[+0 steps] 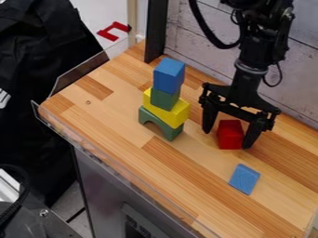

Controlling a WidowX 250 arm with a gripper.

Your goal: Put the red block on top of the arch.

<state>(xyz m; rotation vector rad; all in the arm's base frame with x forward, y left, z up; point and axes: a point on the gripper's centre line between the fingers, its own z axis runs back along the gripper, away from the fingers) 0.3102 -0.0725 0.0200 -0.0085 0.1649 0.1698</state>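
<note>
The red block [230,135] should go on top of the arch's stack. My gripper will grab the block by its opposite sides next.
The gripper [228,138] is low over the right half of the wooden table, its fingers open and spread on either side of the red block [230,135]. Wood shows between the left finger and the block, while the right finger is close to the block's right side. Left of the gripper stands a stack with the green arch [169,130] at its base. On the arch lies a yellow block [176,114], turned at an angle, then a green block [164,98], with a blue block [169,76] on top.
A flat blue block [244,179] lies on the wooden table [133,151] in front of the gripper. Behind the stack rises a black post [155,30], and a whitish plank wall [199,35] runs along the back. A clear rim edges the table's left and front sides.
</note>
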